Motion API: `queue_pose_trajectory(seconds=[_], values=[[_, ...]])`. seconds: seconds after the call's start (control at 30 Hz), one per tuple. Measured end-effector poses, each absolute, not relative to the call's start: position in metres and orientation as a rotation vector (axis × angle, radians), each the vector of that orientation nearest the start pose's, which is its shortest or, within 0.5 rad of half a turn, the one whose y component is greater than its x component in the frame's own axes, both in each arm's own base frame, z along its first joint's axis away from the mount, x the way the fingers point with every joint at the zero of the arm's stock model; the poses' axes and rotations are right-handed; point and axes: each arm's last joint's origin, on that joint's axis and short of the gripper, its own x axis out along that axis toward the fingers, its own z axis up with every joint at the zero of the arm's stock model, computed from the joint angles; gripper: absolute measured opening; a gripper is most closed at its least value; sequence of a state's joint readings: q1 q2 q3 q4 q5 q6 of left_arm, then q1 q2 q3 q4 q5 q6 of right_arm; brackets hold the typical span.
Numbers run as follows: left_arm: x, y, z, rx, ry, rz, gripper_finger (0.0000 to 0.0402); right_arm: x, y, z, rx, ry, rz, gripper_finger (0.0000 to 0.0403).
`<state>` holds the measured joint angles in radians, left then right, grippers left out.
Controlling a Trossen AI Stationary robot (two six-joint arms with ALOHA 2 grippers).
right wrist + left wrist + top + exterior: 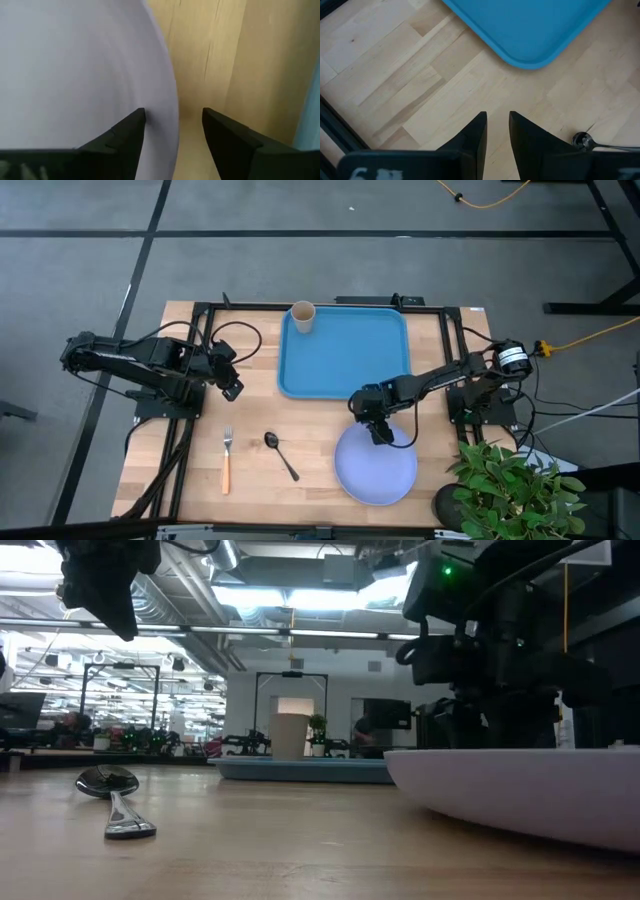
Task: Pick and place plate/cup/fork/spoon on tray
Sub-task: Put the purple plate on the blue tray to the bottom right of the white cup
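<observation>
My right gripper grabs the lavender plate by its rim (175, 107) next, to set the plate on the blue tray.
The lavender plate (375, 465) lies flat on the table, near the tray's near right corner. My right gripper (381, 432) is open over the plate's far rim (167, 100), one finger over the plate and one over the bare wood. The blue tray (350, 355) holds the tan cup (303, 317) upright in its far left corner. The dark spoon (281, 453) and the orange-handled fork (226, 460) lie on the wood left of the plate. My left gripper (231, 387) hangs empty above the table left of the tray, its fingers a narrow gap apart (497, 130). My right gripper comes at the plate's far rim (170, 115) slanting down, with the rim between its two open fingers (132, 132). I cannot tell whether either finger touches the plate. The plate (520, 790) lies on the table.
A potted green plant (510, 485) stands off the table's near right corner. Black frame rails run along the table's far edge and sides (200, 330). Bare wood lies between the tray and the cutlery (420, 85).
</observation>
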<state>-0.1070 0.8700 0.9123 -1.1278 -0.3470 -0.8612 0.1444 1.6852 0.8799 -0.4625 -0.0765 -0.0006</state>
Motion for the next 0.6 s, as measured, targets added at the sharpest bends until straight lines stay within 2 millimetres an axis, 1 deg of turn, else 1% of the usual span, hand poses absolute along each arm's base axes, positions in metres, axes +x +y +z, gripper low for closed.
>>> queue_pose_trajectory(seconds=[0.13,0.23,0.33,0.43,0.53,0.6], values=[[0.1366,-0.0048,0.2916,-0.53,0.882,0.645,0.0075,0.2892,0.0442,0.1386,-0.044,1.263,0.188,0.0202],[0.1366,-0.0048,0.2916,-0.53,0.882,0.645,0.0075,0.291,0.0444,0.1402,-0.037,1.253,0.181,0.0181],[0.1366,-0.0048,0.2916,-0.53,0.882,0.645,0.0075,0.2915,0.0445,0.1408,-0.026,1.251,0.173,0.0136],[0.1366,-0.0048,0.2916,-0.531,0.882,0.645,0.0075,0.2923,0.0453,0.1412,-0.023,1.243,0.178,0.0081],[0.1366,-0.0048,0.2916,-0.53,0.882,0.645,0.0075,0.2946,0.047,0.1426,0.016,1.22,0.21,0.0026],[0.1366,-0.0048,0.2916,-0.531,0.882,0.645,0.0075,0.2969,0.0483,0.144,0.044,1.197,0.221,0.0014]])
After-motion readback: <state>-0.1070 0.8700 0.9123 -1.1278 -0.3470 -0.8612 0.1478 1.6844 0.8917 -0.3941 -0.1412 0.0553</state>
